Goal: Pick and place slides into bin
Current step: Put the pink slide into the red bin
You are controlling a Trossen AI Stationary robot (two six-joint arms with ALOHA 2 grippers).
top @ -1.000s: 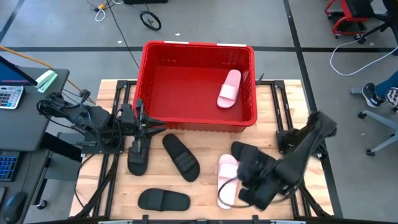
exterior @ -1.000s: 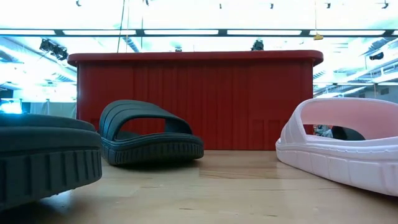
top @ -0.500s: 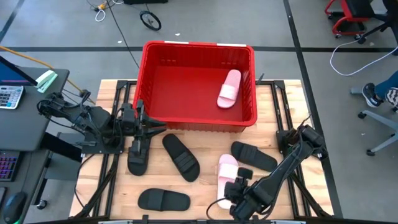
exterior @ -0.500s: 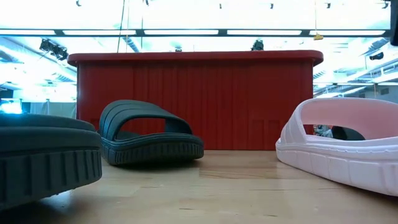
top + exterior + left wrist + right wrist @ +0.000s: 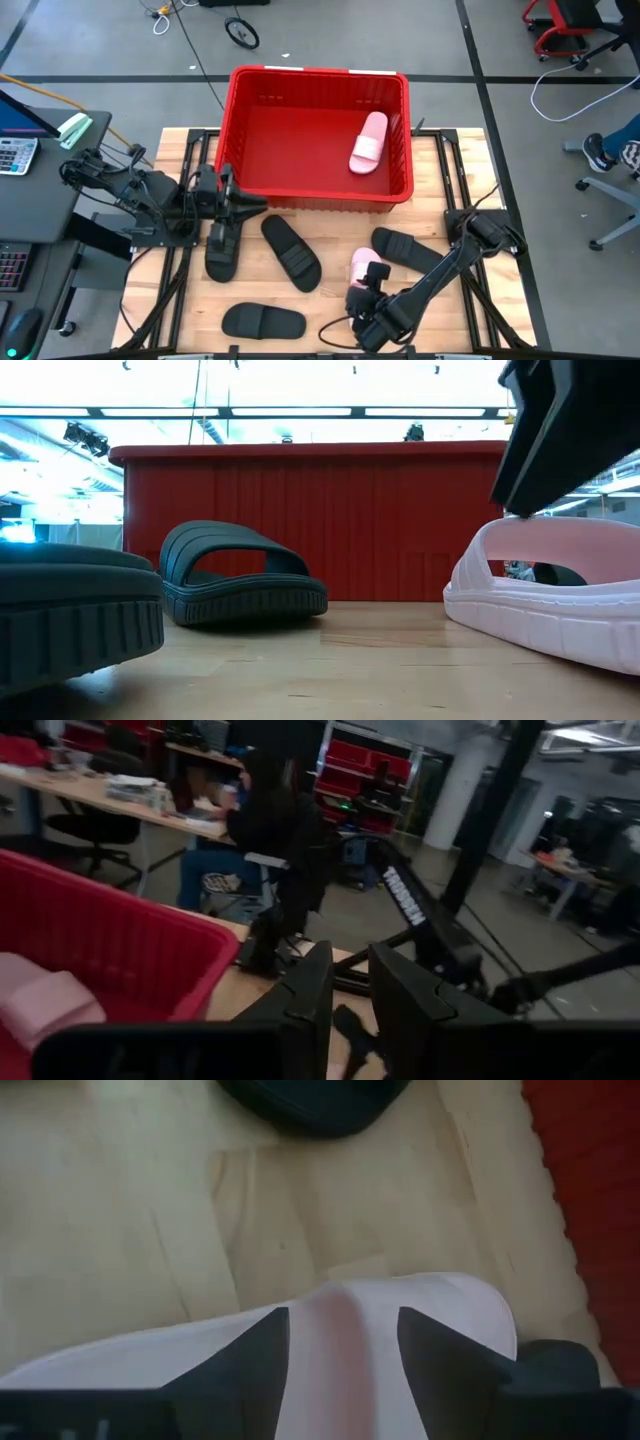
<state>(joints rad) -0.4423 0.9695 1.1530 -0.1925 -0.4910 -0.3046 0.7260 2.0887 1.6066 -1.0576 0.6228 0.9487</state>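
The pink slide needs to go into the red bin, so my right gripper should next pick up the slide by its strap's edge.
The red bin (image 5: 240,110) stands at the table's far middle with one pale pink slide (image 5: 368,142) lying in it. A second pink slide (image 5: 362,268) lies sole down on the table near the front right. My right gripper (image 5: 366,300) is open, low over that slide's strap, one finger on each side of it (image 5: 343,1325). It also shows in the low view (image 5: 560,430), just above the slide (image 5: 550,600). My left gripper (image 5: 250,205) waits by the bin's near left corner, its fingers a narrow gap apart (image 5: 350,960), over a black slide (image 5: 221,250). My right gripper comes at the pink slide from above, slanting down toward the far side. Its fingers (image 5: 262,1348) straddle a raised part of the slide (image 5: 340,1305). I cannot tell whether they touch it. The slide lies flat on the table.
Three more black slides lie on the table: one at the middle (image 5: 291,250), one by the near edge (image 5: 263,320), one at the right (image 5: 408,250). In the low view the bin's wall (image 5: 310,520) stands behind a black slide (image 5: 240,575).
My right gripper has swung from above the black slide at the right toward the table's near left and gone down to the pink slide's strap. It now comes into the low view from above. The slides have stayed in place.
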